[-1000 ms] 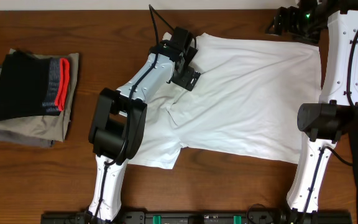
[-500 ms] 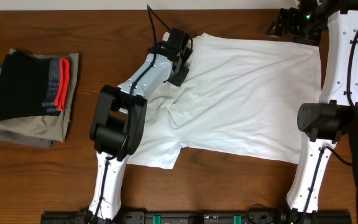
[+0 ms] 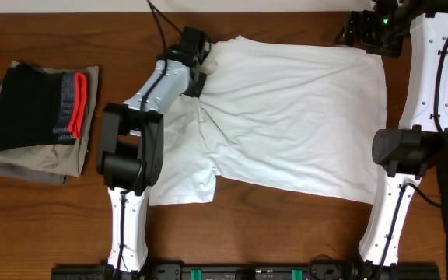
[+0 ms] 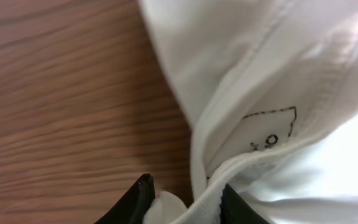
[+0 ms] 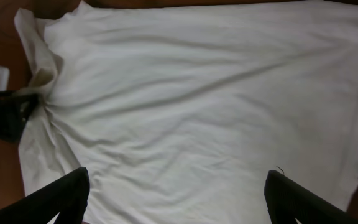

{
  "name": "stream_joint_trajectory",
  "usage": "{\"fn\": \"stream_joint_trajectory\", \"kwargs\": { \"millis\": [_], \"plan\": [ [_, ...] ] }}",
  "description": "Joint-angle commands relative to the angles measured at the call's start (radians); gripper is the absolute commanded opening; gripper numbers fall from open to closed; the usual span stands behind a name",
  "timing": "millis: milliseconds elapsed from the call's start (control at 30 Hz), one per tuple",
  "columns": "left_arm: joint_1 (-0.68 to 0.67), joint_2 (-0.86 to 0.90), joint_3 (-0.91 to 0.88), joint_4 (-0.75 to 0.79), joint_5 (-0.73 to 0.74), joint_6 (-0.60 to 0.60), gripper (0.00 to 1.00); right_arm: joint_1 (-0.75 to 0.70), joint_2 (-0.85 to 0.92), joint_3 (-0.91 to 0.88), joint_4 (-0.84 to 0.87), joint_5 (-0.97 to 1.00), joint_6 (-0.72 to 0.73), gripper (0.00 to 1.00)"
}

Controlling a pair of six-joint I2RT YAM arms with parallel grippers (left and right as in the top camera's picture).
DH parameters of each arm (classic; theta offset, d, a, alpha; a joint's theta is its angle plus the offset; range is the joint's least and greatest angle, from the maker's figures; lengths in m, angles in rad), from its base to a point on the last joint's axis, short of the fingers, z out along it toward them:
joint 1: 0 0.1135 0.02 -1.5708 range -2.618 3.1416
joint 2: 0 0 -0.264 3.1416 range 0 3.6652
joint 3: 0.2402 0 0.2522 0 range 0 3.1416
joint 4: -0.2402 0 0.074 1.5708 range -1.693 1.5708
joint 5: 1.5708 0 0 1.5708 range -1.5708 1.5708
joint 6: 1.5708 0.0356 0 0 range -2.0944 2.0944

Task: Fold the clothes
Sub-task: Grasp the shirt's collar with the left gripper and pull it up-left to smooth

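Note:
My right gripper will press its shut fingers on the white T-shirt (image 3: 286, 109) near its hemmed corner nearest the table's front edge next and drag it to the right, to spread the T-shirt flat for folding.
The clothes, a white T-shirt (image 3: 286, 109), lie spread and wrinkled across the middle of the wooden table. My left gripper (image 3: 197, 66) is at the shirt's far left edge, shut on a bunch of its fabric. In the left wrist view a thick hemmed fold of the T-shirt (image 4: 260, 93) sits pinched between the black fingertips (image 4: 140, 194) of the left gripper (image 4: 185, 196), with a printed label showing just above. My right gripper (image 3: 368, 31) hovers at the shirt's far right corner. In its own view the right gripper (image 5: 176, 186) stands open, high over the T-shirt (image 5: 197, 93), touching nothing.
A stack of folded garments rests at the table's left: a black one with a red-and-grey band (image 3: 33, 105) on olive-grey ones (image 3: 29, 159). Bare wood (image 3: 286, 233) runs along the front edge. The arm bases stand at the front left and right.
The left gripper closed on the shirt's edge and moved left and toward the far side, dragging that part of the shirt with it. The right arm stayed still.

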Motion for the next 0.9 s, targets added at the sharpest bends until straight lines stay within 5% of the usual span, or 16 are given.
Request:
{"fn": "stream_joint_trajectory", "kwargs": {
  "millis": [0,333,400,533,767,867],
  "plan": [
    [0.025,-0.056,0.016,0.000,-0.069,-0.016,0.31,0.018,-0.006,0.005,0.001,0.008,-0.016,0.88],
    [0.110,-0.069,0.016,-0.005,-0.271,-0.061,0.31,0.031,-0.006,0.005,0.000,0.011,-0.016,0.88],
    [0.129,-0.072,0.016,-0.008,-0.298,-0.072,0.45,0.032,-0.006,0.005,0.000,0.011,-0.016,0.88],
    [0.164,-0.088,0.016,-0.014,-0.361,-0.132,0.45,0.035,-0.006,0.005,-0.001,0.011,-0.016,0.88],
    [0.189,-0.151,0.016,-0.068,-0.363,-0.229,0.45,0.047,-0.006,0.005,-0.011,0.011,-0.016,0.88],
    [0.186,-0.188,0.016,-0.120,-0.328,-0.243,0.56,0.058,-0.006,0.005,-0.017,0.011,-0.016,0.88]
  ]
}}
